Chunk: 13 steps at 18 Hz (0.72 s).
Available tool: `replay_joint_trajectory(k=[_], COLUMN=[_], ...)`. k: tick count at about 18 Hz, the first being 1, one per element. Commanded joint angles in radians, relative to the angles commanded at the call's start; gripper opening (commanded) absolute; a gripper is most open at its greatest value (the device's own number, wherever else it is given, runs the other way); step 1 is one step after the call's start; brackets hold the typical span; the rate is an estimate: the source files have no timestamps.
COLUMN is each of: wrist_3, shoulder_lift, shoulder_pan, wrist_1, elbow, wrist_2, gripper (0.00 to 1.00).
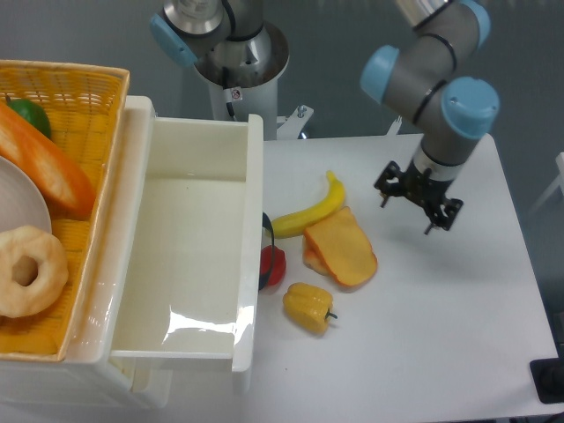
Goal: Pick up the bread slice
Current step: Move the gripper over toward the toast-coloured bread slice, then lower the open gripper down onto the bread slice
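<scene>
My gripper will next grab the bread slice (340, 248) by its edge beside the yellow banana (311, 208) to pick it up.
The bread slice (340, 248) lies flat on the white table (441, 326), yellow-orange with a darker crust rim, its rounded end toward the front right. It rests between a yellow banana (311, 208) and a yellow pepper (308, 307). My gripper (416, 201) hangs above the table to the right of the slice, roughly a slice-width away, fingers pointing down and spread open. Nothing is between the fingers.
A red item (272, 267) sits against the white bin (254, 220) left of the slice. Farther left a wicker basket (79, 84) holds a baguette (44, 167), a doughnut (28, 269), a plate and a green item. The table's right edge is near.
</scene>
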Motion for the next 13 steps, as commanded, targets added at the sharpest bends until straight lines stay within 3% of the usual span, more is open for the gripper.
replay_joint_trajectory(k=[8, 13], wrist_3=[-0.13, -0.15], shoulder_lift=[-0.021, -0.031], shoulder_pan=[-0.124, -0.157], wrist_1=[0.0, 0.002], elbow=[-0.021, -0.028], wrist_2=[0.006, 0.009], gripper=[1.0, 1.0])
